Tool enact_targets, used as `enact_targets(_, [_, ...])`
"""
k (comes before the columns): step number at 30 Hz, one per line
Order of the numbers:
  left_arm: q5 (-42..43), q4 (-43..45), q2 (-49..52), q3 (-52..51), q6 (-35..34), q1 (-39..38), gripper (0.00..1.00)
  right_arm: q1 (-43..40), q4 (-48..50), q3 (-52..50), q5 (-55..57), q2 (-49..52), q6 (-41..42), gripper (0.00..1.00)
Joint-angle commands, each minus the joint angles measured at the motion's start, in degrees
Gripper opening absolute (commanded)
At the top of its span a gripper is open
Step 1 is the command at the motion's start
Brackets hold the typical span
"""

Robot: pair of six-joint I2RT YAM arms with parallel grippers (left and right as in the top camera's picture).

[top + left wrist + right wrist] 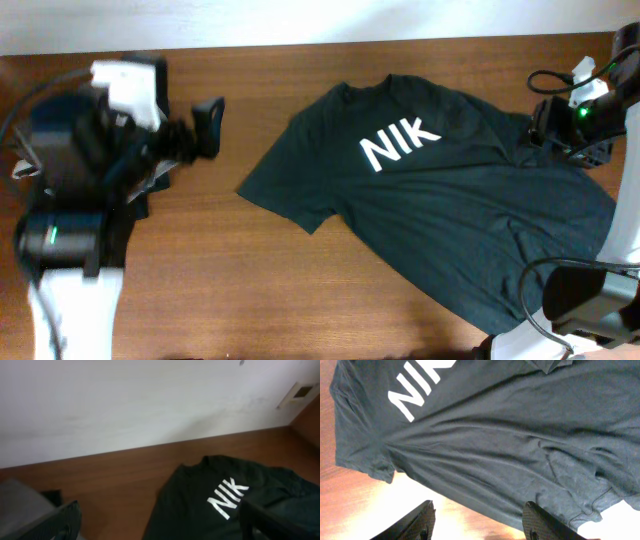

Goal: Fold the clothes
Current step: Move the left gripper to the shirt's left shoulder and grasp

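Note:
My left gripper grabs the T-shirt (450, 210) near its sleeve and shoulder (302, 155) beside the "NIK" letters next, to hold it for spreading and folding.
The clothes, a dark charcoal T-shirt (450, 210), lie chest up across the middle and right of the table. White letters "NIK" (398, 143) show, and a fold covers the end of the word. My right gripper (562, 135) hovers at the shirt's far right shoulder. In the right wrist view it (480, 522) stands open over the wrinkled shirt (510, 445) and bare wood, with nothing between its fingers (422, 520). My left gripper (200, 130) is left of the shirt and apart from it. It (160, 530) is wide open and empty, facing the shirt (210, 505).
A grey folded piece (20, 505) and a black one (52, 496) lie under the left arm at the table's left end (150, 190). A white wall (150, 400) runs along the far table edge. Bare wood (250, 270) shows between the left arm and the shirt.

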Motion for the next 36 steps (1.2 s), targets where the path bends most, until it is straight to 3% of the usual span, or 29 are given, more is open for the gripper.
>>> enact_targets(1, [3.2, 2.4, 7.7, 1.7, 0.0, -0.3, 0.99, -2.0, -0.1, 0.1, -2.2, -0.7, -0.7, 0.61])
enact_targets(12, [15.8, 12.0, 27.1, 1.7, -2.4, -0.3, 0.99, -12.6, -0.3, 0.1, -1.9, -0.7, -1.6, 0.6])
enact_targets(19, [19.6, 16.7, 30.4, 1.7, -2.7, -0.7, 0.99, -19.7, 1.9, 0.1, -1.9, -0.7, -1.7, 0.6])
enact_targets(23, [19.6, 15.9, 30.4, 1.7, -2.7, -1.0, 0.99, -19.3, 7.4, 0.1, -2.4, -0.6, -0.8, 0.6])
enact_targets(27, [18.9, 13.0, 30.4, 1.7, -2.7, -2.4, 0.99, -17.4, 11.7, 0.1, -2.3, 0.1, -0.6, 0.6])
enact_targets(31, [9.3, 10.5, 30.4, 1.7, -2.7, -5.7, 0.99, -16.0, 12.5, 0.1, -2.3, 1.8, -0.6, 0.6])
enact_targets(36, [3.1, 10.0, 30.4, 1.7, -2.7, -11.6, 0.99, -14.1, 12.6, 0.1, -2.4, 3.9, -0.6, 0.6])
